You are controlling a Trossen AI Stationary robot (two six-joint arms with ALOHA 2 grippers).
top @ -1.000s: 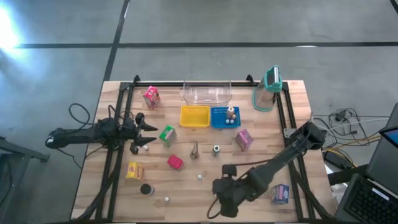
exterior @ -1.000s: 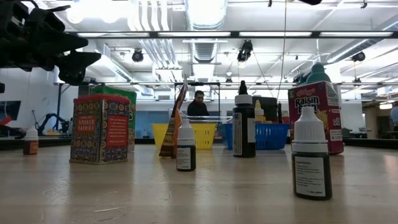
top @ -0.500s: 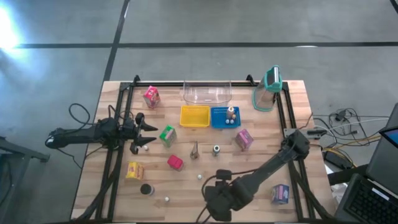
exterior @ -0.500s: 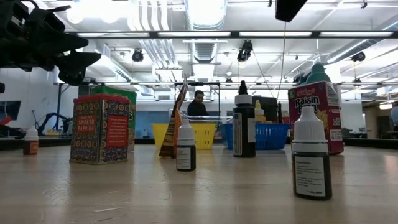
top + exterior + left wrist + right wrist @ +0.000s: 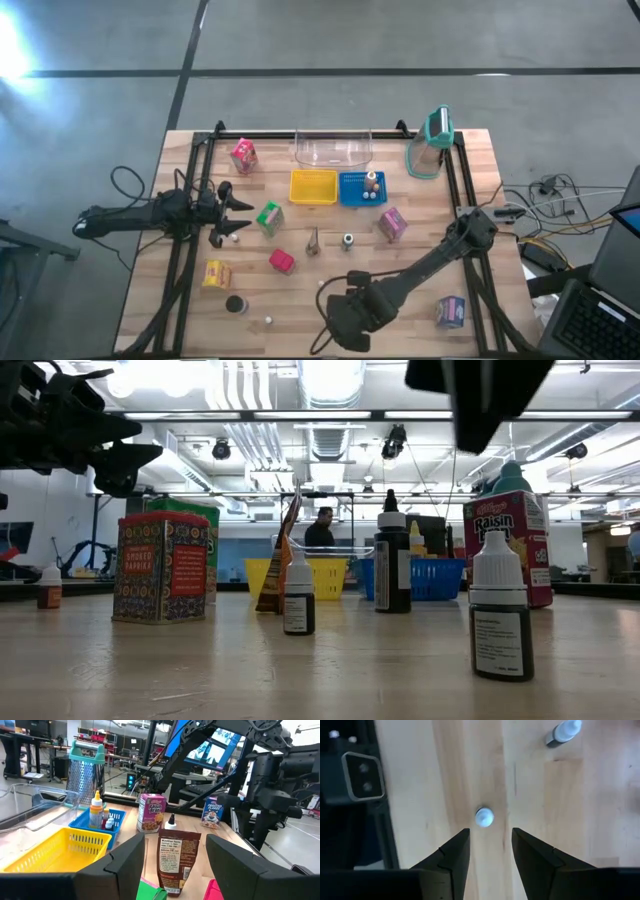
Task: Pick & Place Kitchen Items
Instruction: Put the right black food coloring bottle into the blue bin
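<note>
The small dark bottle goes into the blue basket next, so my right gripper will grab its white cap [image 5: 484, 817].
My right gripper [image 5: 490, 847] hangs open above the table's near edge, pointing down. Its fingers stand apart over a small dark bottle with a white cap [image 5: 484, 817], which stands upright on the wood [image 5: 499, 610]. In the low view the gripper [image 5: 480, 395] shows high above that bottle. A second small bottle [image 5: 562, 733] stands farther in. My left gripper [image 5: 235, 215] waits open and level at the table's left. Red [image 5: 282, 261], green [image 5: 268, 217], yellow [image 5: 216, 273] and pink [image 5: 243, 155] cartons stand on the table.
Yellow basket [image 5: 313, 186] and blue basket [image 5: 362, 188] sit mid-table, before a clear tub [image 5: 333, 148]. A box grater with a teal handle [image 5: 430, 145] stands far right. A brown pouch [image 5: 313, 240], a dark disc [image 5: 236, 304] and a cereal box [image 5: 362, 782] are also there.
My right gripper has moved toward the table's left along the near edge and has sunk, tipping further downward. In the low view it has come into the picture from above, over the near bottle. No item has moved.
</note>
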